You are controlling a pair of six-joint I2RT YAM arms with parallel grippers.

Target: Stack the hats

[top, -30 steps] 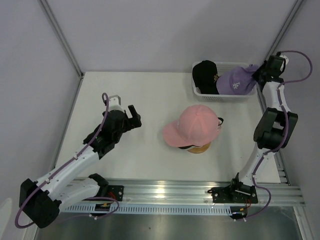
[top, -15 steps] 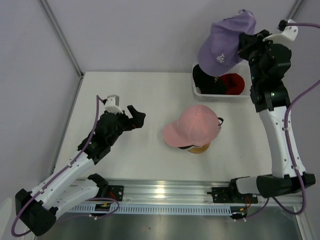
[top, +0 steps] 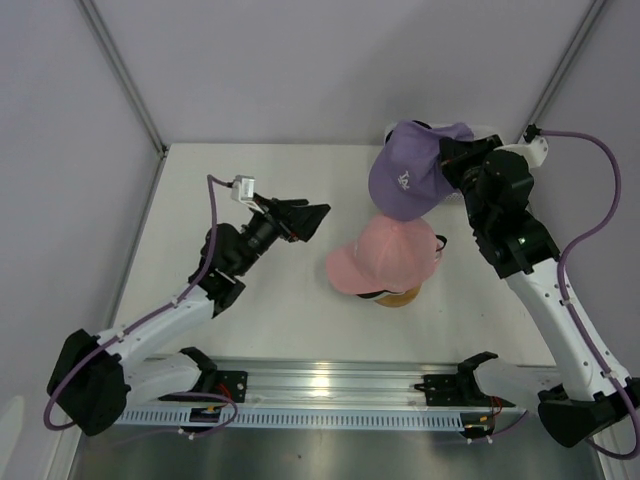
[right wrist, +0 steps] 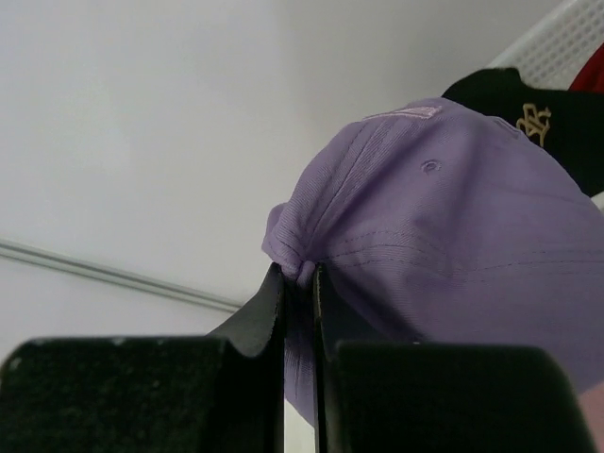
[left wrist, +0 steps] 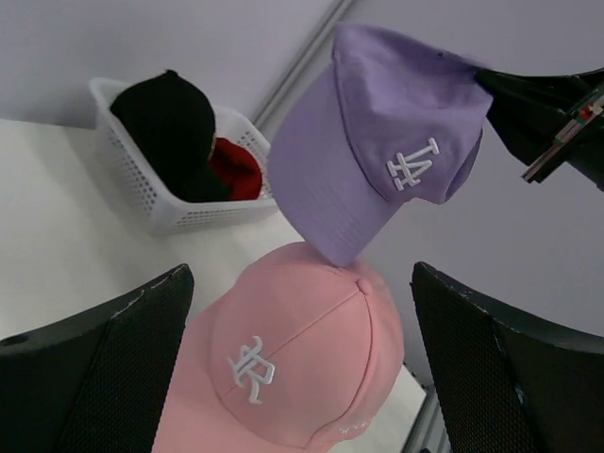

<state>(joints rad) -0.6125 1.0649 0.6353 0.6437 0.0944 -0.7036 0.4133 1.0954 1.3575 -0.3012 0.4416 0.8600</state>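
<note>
I will grab the lavender hat with my left gripper by its brim [top: 387,191], across from its pinched back edge. Its opening then stays free to stack over the pink hat [top: 388,254].
My right gripper [top: 452,166] is shut on the back edge of a lavender hat [top: 408,180], pinching a fold of its fabric [right wrist: 304,270]. The hat hangs in the air just above and behind a pink hat [top: 388,254], which tops a round wooden stand [top: 402,297]. A dark hat edge [top: 372,293] shows under the pink one. My left gripper [top: 303,221] is open to the left of the pink hat [left wrist: 293,359] and points at it with nothing between its fingers. A black hat [left wrist: 168,123] and a red hat [left wrist: 236,170] lie in the basket.
The white mesh basket [left wrist: 175,215] stands at the back right of the table, mostly hidden behind the lavender hat in the top view. A metal rail [top: 330,380] runs along the near edge. Grey walls close in the table on three sides.
The right arm has brought the lavender hat up out of the basket to just above the pink hat. The left gripper has swung right toward the pink hat, still open.
</note>
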